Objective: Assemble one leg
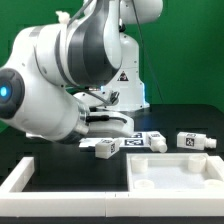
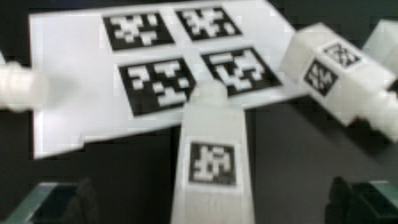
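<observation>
I next need to grab the white leg with my gripper by its tagged body (image 2: 212,168). Then I can assemble it into the white square tabletop part.
In the wrist view a white leg (image 2: 214,150) with a marker tag lies lengthwise between my fingers, partly over the marker board (image 2: 107,100). My gripper (image 2: 210,205) is open; the dark fingertips (image 2: 54,205) stand well apart on either side of the leg, not touching it. A second white leg (image 2: 338,70) lies beside the board, and a third (image 2: 15,85) shows at the frame's edge. In the exterior view the gripper (image 1: 103,120) hovers low over the leg (image 1: 100,147), largely hidden by the arm.
The white square tabletop part (image 1: 170,178) lies at the front of the exterior view's right. A white frame rail (image 1: 22,172) runs at its left. Two more tagged legs lie on the black table: one (image 1: 153,140) and another (image 1: 195,141).
</observation>
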Motion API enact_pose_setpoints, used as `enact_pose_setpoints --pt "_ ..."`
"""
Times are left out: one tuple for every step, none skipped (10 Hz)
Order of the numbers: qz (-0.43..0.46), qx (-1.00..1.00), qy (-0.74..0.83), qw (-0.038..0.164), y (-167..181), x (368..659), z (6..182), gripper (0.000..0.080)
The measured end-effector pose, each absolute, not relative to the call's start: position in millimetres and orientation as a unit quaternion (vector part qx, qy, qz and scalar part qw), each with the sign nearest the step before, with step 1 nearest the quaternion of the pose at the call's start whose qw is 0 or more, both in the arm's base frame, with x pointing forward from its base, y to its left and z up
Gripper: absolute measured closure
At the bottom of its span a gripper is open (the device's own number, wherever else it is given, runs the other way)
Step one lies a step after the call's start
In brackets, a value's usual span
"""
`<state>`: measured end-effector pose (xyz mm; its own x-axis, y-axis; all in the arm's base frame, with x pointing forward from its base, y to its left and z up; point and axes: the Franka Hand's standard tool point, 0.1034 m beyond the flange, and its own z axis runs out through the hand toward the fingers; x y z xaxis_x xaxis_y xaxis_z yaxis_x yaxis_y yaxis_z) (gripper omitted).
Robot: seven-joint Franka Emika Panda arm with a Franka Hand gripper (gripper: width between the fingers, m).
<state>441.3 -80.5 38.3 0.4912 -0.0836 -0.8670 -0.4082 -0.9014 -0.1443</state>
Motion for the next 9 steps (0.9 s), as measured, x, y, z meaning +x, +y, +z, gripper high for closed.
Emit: enact_pose_setpoints --pt "0.473 -0.853 0.145 0.165 -81 445 35.2 0.0151" --pt "0.471 -0.854 0.144 0.165 -81 446 34.7 0.0151" --pt "0.471 -0.855 0.146 0.162 -79 445 31.2 0.0151" --pt "0.473 -0.854 0.15 0.156 -75 439 23.3 0.0151" --pt "0.478 -0.852 0.149 0.154 -71 432 16.4 0.0151" --pt "0.473 -0.856 0.141 0.152 -70 430 10.6 0.0151" --pt "0.469 -0.86 0.136 0.151 -67 430 8.4 0.0151" --pt "0.469 -0.859 0.137 0.151 -67 430 8.9 0.0179" --pt "0.47 -0.859 0.136 0.151 -66 430 8.7 0.0179"
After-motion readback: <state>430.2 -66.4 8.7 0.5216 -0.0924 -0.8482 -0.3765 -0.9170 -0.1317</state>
